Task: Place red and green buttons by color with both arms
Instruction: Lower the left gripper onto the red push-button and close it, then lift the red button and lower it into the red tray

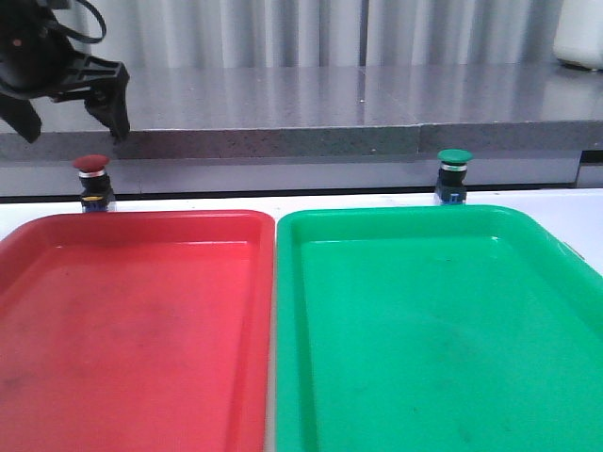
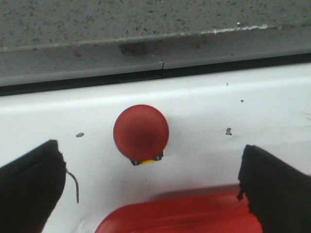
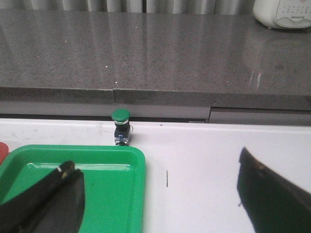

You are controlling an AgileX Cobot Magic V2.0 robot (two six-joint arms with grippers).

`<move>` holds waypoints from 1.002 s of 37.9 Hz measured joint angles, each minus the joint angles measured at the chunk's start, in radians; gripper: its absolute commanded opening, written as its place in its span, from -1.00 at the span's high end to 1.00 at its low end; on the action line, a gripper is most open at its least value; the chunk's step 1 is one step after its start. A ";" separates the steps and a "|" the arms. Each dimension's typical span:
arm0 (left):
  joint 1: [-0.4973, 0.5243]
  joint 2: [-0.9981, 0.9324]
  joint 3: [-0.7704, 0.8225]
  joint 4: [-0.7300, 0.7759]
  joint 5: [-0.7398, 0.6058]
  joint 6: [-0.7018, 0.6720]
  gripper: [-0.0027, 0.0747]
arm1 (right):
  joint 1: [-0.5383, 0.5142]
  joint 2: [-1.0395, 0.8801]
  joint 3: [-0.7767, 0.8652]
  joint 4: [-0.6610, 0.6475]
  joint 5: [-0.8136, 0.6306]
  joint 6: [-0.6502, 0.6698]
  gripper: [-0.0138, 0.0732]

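The red cap of the button [image 1: 91, 162] behind the red tray [image 1: 132, 330] is still below my left gripper's fingers, so my left gripper should lower about 4 cm first and then close on that cap.
The red button [image 1: 92, 181] stands upright on the white table just behind the red tray [image 1: 132, 330]. My left gripper [image 1: 75, 118] hangs open above it, empty. In the left wrist view the red cap [image 2: 141, 132] lies between and ahead of the spread fingers [image 2: 29, 189]. The green button [image 1: 454, 175] stands upright behind the green tray [image 1: 443, 330]. The right arm is out of the front view. In the right wrist view my right gripper [image 3: 155, 194] is open and empty, well short of the green button [image 3: 121, 126], over the green tray's corner [image 3: 131, 160].
A grey stone ledge [image 1: 311, 104] runs behind the table, close behind both buttons. A white appliance [image 1: 579, 33] stands on it at the far right. Both trays lie side by side and fill the table's front.
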 measured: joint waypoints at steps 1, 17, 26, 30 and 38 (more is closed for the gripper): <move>0.000 0.020 -0.012 0.005 0.000 0.000 -0.85 | 0.000 0.000 0.000 0.000 0.000 0.000 -0.81; 0.000 0.153 -0.084 0.035 -0.052 0.001 0.04 | 0.000 0.000 0.000 0.000 0.000 0.000 -0.81; 0.000 0.153 -0.086 0.037 -0.056 0.001 0.71 | 0.000 0.000 0.000 0.000 0.000 0.000 -0.81; 0.000 0.153 -0.095 0.043 -0.036 0.002 0.83 | 0.000 0.000 0.000 0.000 0.000 0.000 -0.81; -0.002 0.089 -0.110 0.035 0.043 0.002 0.83 | 0.000 0.000 0.000 0.000 0.000 0.000 -0.81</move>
